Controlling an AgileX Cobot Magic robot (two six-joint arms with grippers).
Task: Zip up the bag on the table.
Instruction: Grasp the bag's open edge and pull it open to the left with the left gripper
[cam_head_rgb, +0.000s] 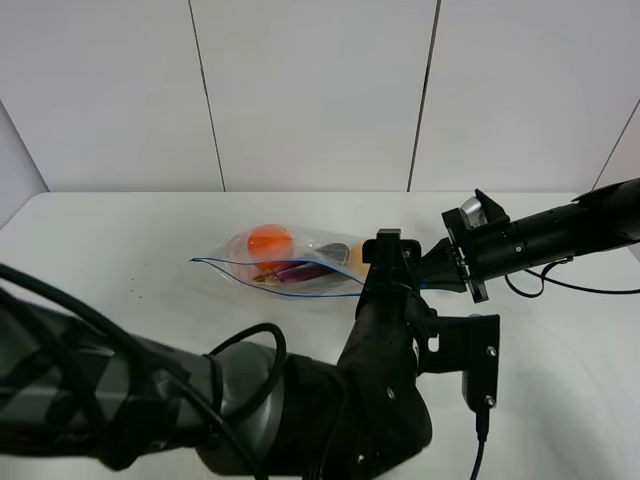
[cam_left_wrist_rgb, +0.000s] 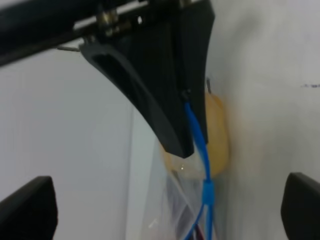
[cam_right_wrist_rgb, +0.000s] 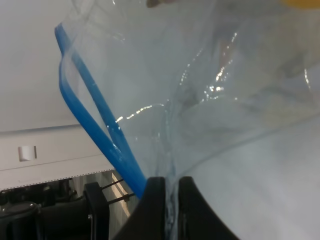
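Observation:
The robot needs to zip the clear bag shut, so its left gripper needs to grab the clear bag's blue zip by the slider (cam_left_wrist_rgb: 208, 193) next.
The clear bag (cam_head_rgb: 290, 262) lies on the white table (cam_head_rgb: 110, 235), holding orange (cam_head_rgb: 270, 240), purple (cam_head_rgb: 300, 271) and yellow (cam_left_wrist_rgb: 218, 130) produce. Its blue zip strip (cam_right_wrist_rgb: 97, 112) runs along the near edge. My right gripper (cam_right_wrist_rgb: 167, 200) is shut on the bag's right corner beside the strip; it also shows in the exterior view (cam_head_rgb: 432, 272). My left gripper (cam_left_wrist_rgb: 165, 212) is open, its fingers (cam_left_wrist_rgb: 25, 207) wide on either side of the strip (cam_left_wrist_rgb: 202, 150), right next to the right gripper's finger (cam_left_wrist_rgb: 160, 75). In the exterior view the left gripper (cam_head_rgb: 386, 252) stands over the bag's right end.
My left arm (cam_head_rgb: 250, 400) fills the front of the exterior view and hides the table there. A black cable (cam_head_rgb: 560, 286) hangs from the right arm. White wall panels (cam_head_rgb: 310, 90) stand behind the table's far edge.

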